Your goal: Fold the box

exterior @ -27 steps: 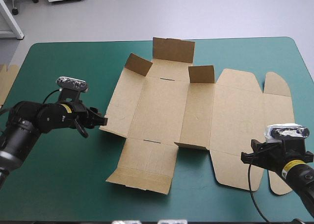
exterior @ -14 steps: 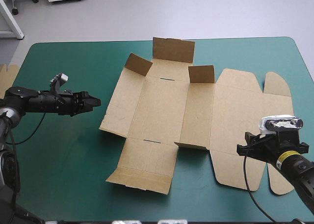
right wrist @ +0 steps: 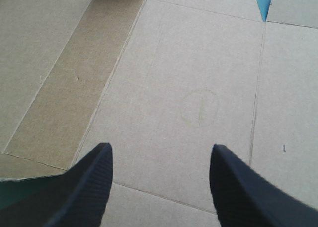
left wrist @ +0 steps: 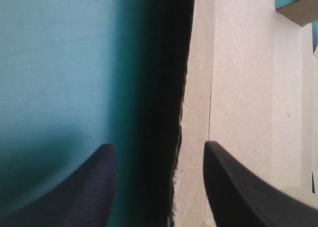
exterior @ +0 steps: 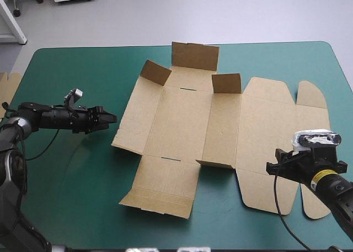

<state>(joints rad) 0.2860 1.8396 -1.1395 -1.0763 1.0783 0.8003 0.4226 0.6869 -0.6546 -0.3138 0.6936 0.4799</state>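
I should next use my left gripper to grab its side panel's lifted edge (exterior: 123, 119) to fold the box (exterior: 220, 125). A dark gap shows under that edge, while the middle of the box lies flat.
The brown box (exterior: 220, 125) lies as a cut sheet in the middle of the table, mostly flat, with three short flaps standing up along its far side. My left gripper (exterior: 110, 118) is stretched out low just off the box's left edge and is open. In the left wrist view that edge of the box (left wrist: 248, 88) runs between the left gripper's (left wrist: 159, 187) fingers, lifted a little over a dark shadow. My right gripper (exterior: 274, 167) hovers over the box's right-hand near panel. In its own view the right gripper (right wrist: 159, 187) is open above flat board (right wrist: 198, 78).
An edge of more brown board (exterior: 6, 92) shows at the table's left edge. Bare teal-green cover (exterior: 71, 197) lies on the near left, beside and below the left arm.
The left arm has turned and stretched out low, its gripper now slightly farther from the box's left edge. The right gripper shifted slightly toward the box earlier and has held still since.
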